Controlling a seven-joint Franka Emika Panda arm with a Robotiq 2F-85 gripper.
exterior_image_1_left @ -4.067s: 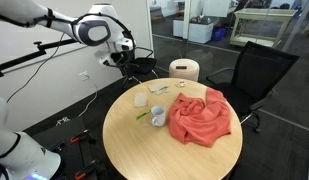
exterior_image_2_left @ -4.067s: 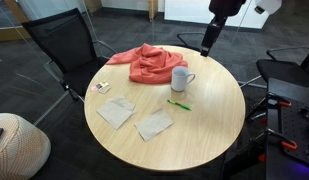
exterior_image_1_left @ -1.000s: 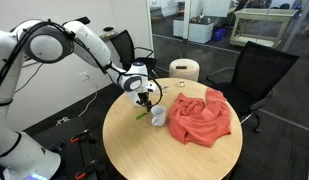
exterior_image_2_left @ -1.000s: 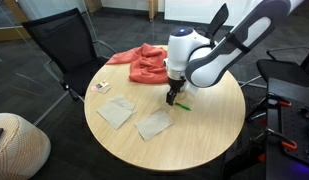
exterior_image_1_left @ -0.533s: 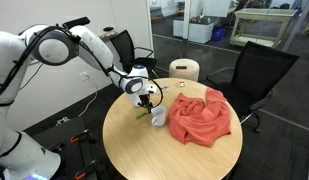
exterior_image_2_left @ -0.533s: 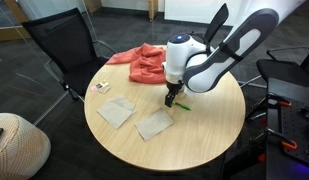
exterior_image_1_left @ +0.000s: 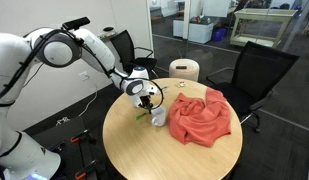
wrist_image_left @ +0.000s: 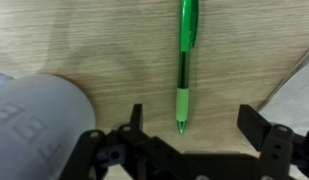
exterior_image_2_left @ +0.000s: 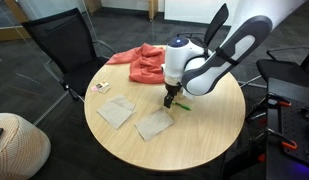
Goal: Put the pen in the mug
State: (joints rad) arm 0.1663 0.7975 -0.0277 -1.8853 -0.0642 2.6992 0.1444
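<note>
The robot's fingers are level with the sides of the pen's tip, down by the table, so the gripper should close on the green pen's tip (wrist_image_left: 182, 114).
The pen (wrist_image_left: 185, 65) is thin and green. It lies flat on the round wooden table (exterior_image_2_left: 209, 125), tip toward my gripper in the wrist view. Its end shows beside my fingers in an exterior view (exterior_image_2_left: 183, 104). My gripper (wrist_image_left: 192, 122) is open, fingers on either side of the pen's tip, just above the table. It shows in both exterior views (exterior_image_1_left: 146, 106) (exterior_image_2_left: 171, 101). The white mug (wrist_image_left: 34, 115) sits close at the left in the wrist view and beside my gripper in an exterior view (exterior_image_1_left: 159, 117). My arm hides it in the other exterior view.
A red cloth (exterior_image_1_left: 200, 116) (exterior_image_2_left: 146, 62) lies crumpled next to the mug. Flat beige paper pieces (exterior_image_2_left: 116, 112) (exterior_image_2_left: 154, 124) lie on the table. A cream cylinder (exterior_image_1_left: 184, 70) stands behind the table. Black chairs (exterior_image_1_left: 256, 68) (exterior_image_2_left: 64, 45) surround it.
My gripper has lowered a lot over the pen. The pen and the mug have not moved.
</note>
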